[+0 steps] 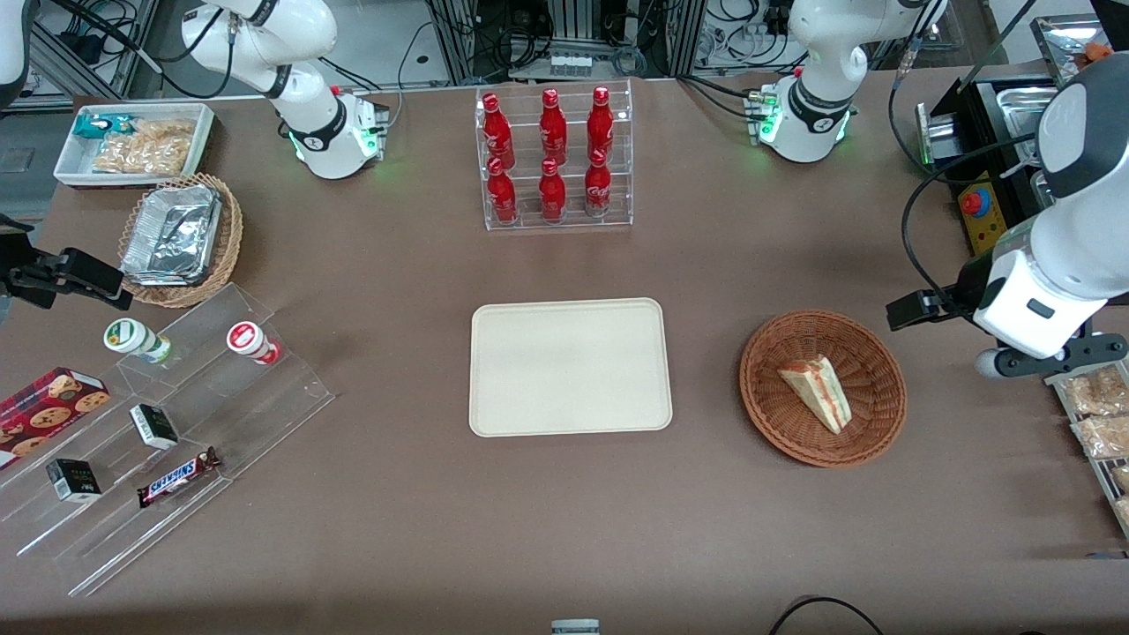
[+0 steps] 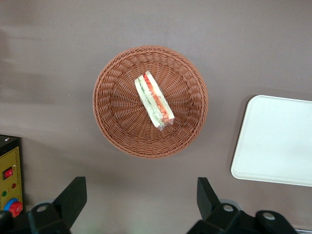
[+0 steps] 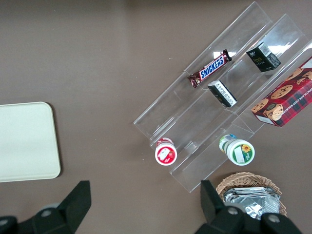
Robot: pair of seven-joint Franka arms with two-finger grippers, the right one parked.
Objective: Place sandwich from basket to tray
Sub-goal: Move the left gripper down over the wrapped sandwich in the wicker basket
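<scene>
Next, my left gripper should grab the sandwich's end with the crinkled clear wrap (image 1: 803,372), to place the sandwich on the tray (image 1: 571,367).
The sandwich (image 1: 818,391), a pale bread wedge with red and green filling, lies in the round reddish-brown wicker basket (image 1: 776,414). The cream-beige tray (image 1: 569,366) lies bare on the table beside the basket, toward the parked arm's end. My left gripper (image 1: 1050,357) hangs high above the table, beside the basket toward the working arm's end. In the left wrist view the gripper (image 2: 140,200) is open wide and empty, and the sandwich (image 2: 154,99) in the basket (image 2: 112,126) and a corner of the tray (image 2: 273,141) show past its fingers (image 2: 73,196).
A clear rack of red bottles (image 1: 553,159) stands farther from the front camera than the tray. A yellow control box (image 1: 981,212) and metal trays of packets (image 1: 1098,414) sit at the working arm's end. A clear stepped shelf with snacks (image 1: 168,432), a foil-pan basket (image 1: 181,238) and a white bin (image 1: 132,141) sit at the parked arm's end.
</scene>
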